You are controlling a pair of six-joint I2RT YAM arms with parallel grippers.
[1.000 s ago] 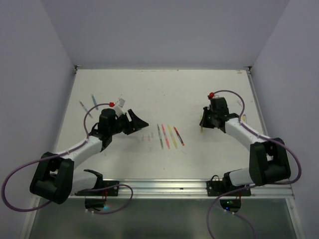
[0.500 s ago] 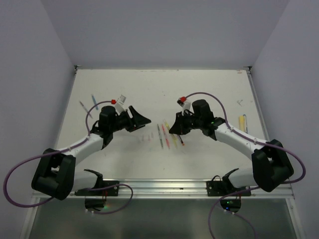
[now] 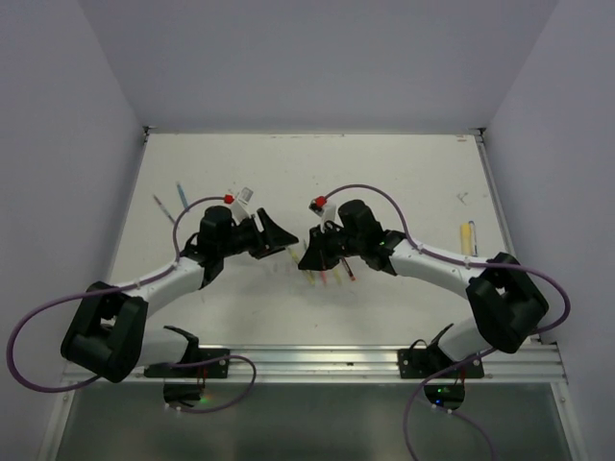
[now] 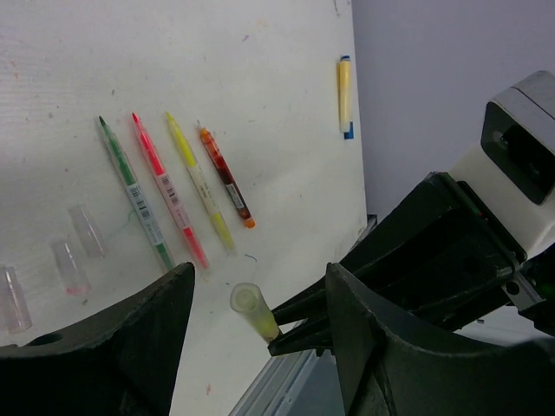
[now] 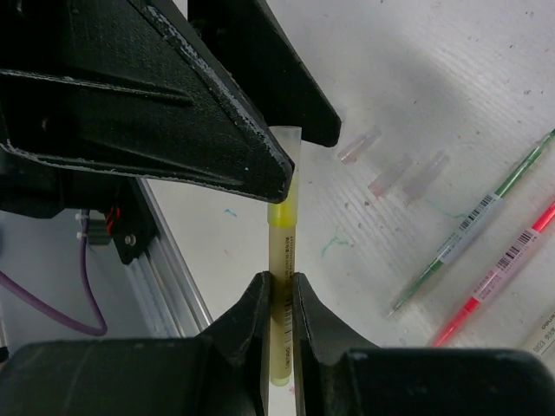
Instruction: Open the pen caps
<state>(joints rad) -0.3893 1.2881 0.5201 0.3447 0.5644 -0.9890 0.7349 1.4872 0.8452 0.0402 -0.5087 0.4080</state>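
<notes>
I should close my left gripper on the cap now. The cap's end is between my left gripper's fingers, so they would hold the cap.
My right gripper (image 5: pixel 279 295) is shut on the barrel of a yellow pen (image 5: pixel 282 251) and holds it above the table. The pen's translucent cap (image 5: pixel 284 160) is on and points at my left gripper (image 4: pixel 251 347). That gripper is open, and the cap (image 4: pixel 247 308) sits between its wide jaws without touching them. In the top view the two grippers, left (image 3: pixel 277 234) and right (image 3: pixel 312 255), meet at the table's middle. Several uncapped pens lie on the table: green (image 4: pixel 134 195), pink (image 4: pixel 169 199), yellow (image 4: pixel 201 186) and orange-red (image 4: pixel 225 178).
Three loose clear caps (image 4: pixel 87 230) lie left of the green pen and show in the right wrist view too (image 5: pixel 390 173). A yellow pen and a blue pen lie side by side at the right edge. Two more pens (image 3: pixel 181 197) lie far left. The metal rail (image 3: pixel 317 360) runs along the near edge.
My right arm swung left from the table's right side, carrying the yellow pen to the middle. My left gripper moved slightly right, and the cap now sits between its jaws.
</notes>
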